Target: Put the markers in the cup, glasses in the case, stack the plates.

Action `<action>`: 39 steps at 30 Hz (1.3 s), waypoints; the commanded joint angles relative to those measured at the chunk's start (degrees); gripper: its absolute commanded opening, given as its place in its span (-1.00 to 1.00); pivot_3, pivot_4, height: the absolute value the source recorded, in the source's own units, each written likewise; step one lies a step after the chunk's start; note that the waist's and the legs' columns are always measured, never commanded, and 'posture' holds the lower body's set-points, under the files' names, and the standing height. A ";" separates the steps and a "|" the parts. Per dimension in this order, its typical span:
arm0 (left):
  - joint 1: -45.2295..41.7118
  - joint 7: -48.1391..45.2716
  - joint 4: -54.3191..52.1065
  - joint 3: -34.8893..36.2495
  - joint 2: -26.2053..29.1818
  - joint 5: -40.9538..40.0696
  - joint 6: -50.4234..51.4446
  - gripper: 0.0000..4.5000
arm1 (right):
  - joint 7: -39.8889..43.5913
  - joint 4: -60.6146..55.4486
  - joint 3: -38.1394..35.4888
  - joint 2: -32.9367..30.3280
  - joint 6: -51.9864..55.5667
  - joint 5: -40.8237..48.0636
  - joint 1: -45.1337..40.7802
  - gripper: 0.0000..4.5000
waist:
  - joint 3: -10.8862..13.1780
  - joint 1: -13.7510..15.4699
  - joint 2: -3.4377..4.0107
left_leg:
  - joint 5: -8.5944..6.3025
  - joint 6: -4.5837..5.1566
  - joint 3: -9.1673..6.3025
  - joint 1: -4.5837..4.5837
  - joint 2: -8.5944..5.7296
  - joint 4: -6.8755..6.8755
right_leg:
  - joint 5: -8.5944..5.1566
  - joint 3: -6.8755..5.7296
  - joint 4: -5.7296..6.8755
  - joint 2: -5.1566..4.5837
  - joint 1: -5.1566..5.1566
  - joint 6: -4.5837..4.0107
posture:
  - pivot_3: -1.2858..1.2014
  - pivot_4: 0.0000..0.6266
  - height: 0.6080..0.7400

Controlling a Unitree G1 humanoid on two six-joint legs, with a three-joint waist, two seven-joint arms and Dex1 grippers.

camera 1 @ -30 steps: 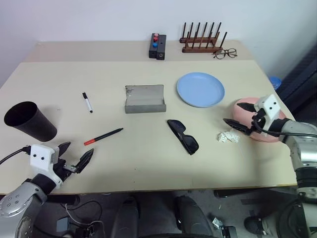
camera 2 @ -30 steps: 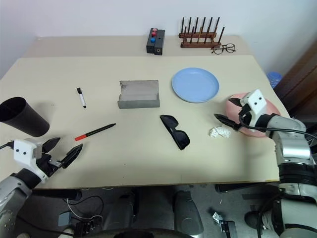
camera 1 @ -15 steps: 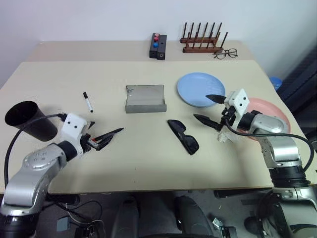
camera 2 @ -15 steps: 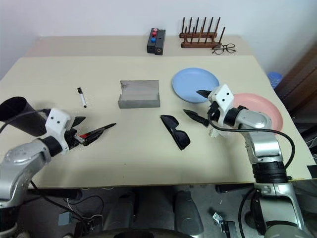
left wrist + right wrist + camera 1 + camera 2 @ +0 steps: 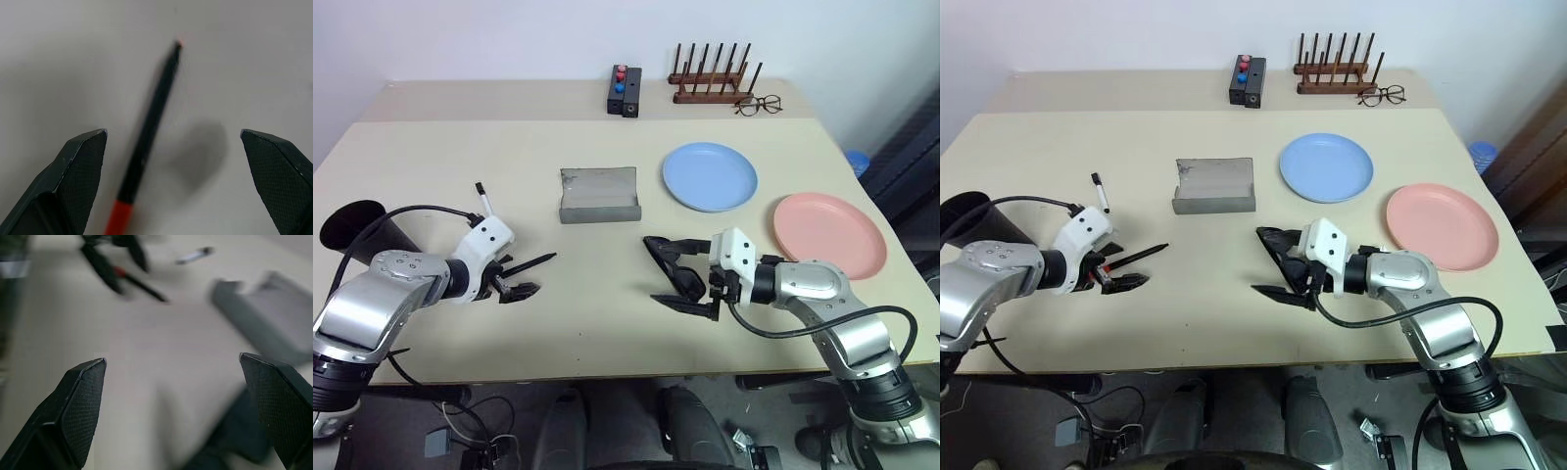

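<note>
My left gripper closes now. Closing now would catch the black marker. In the left wrist view my fingers stand beside the marker's black body, near its red end.
The black marker with a red end (image 5: 533,261) lies left of centre, and my left gripper (image 5: 521,276) stands open over its red end, a finger on each side (image 5: 151,122). Behind my left arm the black cup (image 5: 350,227) stands upright. The white marker (image 5: 485,202) lies farther back. My right gripper (image 5: 671,272) is open and points left, its fingers on either side of the black glasses (image 5: 677,269). The grey case (image 5: 599,195) stands open behind them. Apart on the right lie the blue plate (image 5: 710,176) and the pink plate (image 5: 829,234).
Along the back edge stand a small black box with red and blue buttons (image 5: 626,90), a wooden peg rack (image 5: 713,83) and thin-rimmed spectacles (image 5: 759,104). The table's front edge (image 5: 607,364) runs just below both arms.
My right gripper swung left from the pink plate to the glasses. My left gripper moved away from the front edge and tilted down over the black marker. Both stayed open.
</note>
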 commanded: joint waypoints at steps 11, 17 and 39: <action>-3.02 8.94 -1.03 5.14 -6.82 4.47 -5.55 -0.97 | -1.48 4.68 3.34 3.78 -6.26 -3.91 -2.38 1.00 | 0.00 0.59 -0.05 | 0.00 0.00 0.00 0.00 -0.01 0.04 | 0.00 -0.01 0.00 -0.01 0.03 0.00 | 0.03 -0.52 0.98; -8.52 29.36 3.29 18.59 -19.48 10.87 -18.62 -0.97 | -3.40 7.60 3.33 5.49 -9.43 -6.19 -3.96 1.00 | 0.00 0.38 -0.05 | 0.00 0.01 0.00 0.00 0.00 0.05 | 0.03 -0.01 0.01 0.01 0.04 0.05 | 0.03 -0.52 0.98; -0.30 53.02 6.99 39.18 -31.98 18.45 -43.00 -0.97 | -9.89 4.05 4.37 22.00 -4.04 4.02 -9.52 1.00 | -0.09 1.70 -0.28 | 0.03 -0.04 -0.05 0.06 0.00 0.09 | 0.21 -0.06 0.07 0.04 0.13 0.30 | 0.03 -0.52 0.98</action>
